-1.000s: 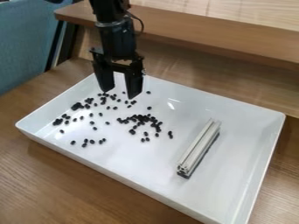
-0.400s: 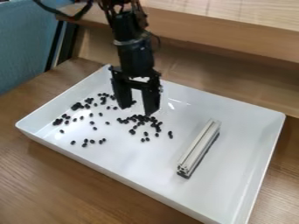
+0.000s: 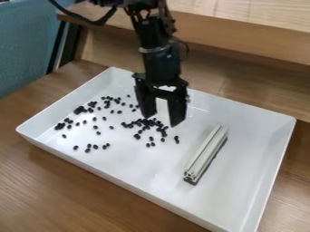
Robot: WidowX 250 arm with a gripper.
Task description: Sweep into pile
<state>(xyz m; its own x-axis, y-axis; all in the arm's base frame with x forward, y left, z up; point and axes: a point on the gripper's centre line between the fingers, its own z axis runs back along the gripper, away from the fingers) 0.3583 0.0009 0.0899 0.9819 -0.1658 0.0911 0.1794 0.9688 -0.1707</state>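
The gripper should next pick up the silver metal bar by its middle to sweep the scattered dark beans into a pile.
My gripper (image 3: 162, 121) hangs open over the upper middle of the tray, with nothing between its fingers. It is just above the far edge of a loose cluster of dark beans (image 3: 147, 123). More beans (image 3: 80, 109) lie scattered over the tray's left part. To the right of the gripper and lower in the view, a pale metal bar with a dark underside (image 3: 207, 153) lies slantwise on the tray floor, apart from the beans and the gripper.
The white tray (image 3: 151, 195) has raised walls all round and rests on a wooden table (image 3: 54, 190). Behind it runs a wooden ledge (image 3: 242, 47). Blue fabric (image 3: 24, 45) is at the upper left.
My gripper has moved right and somewhat down in the view, from above the scattered beans towards the bar. It has stayed open. The beans and the bar have kept their places.
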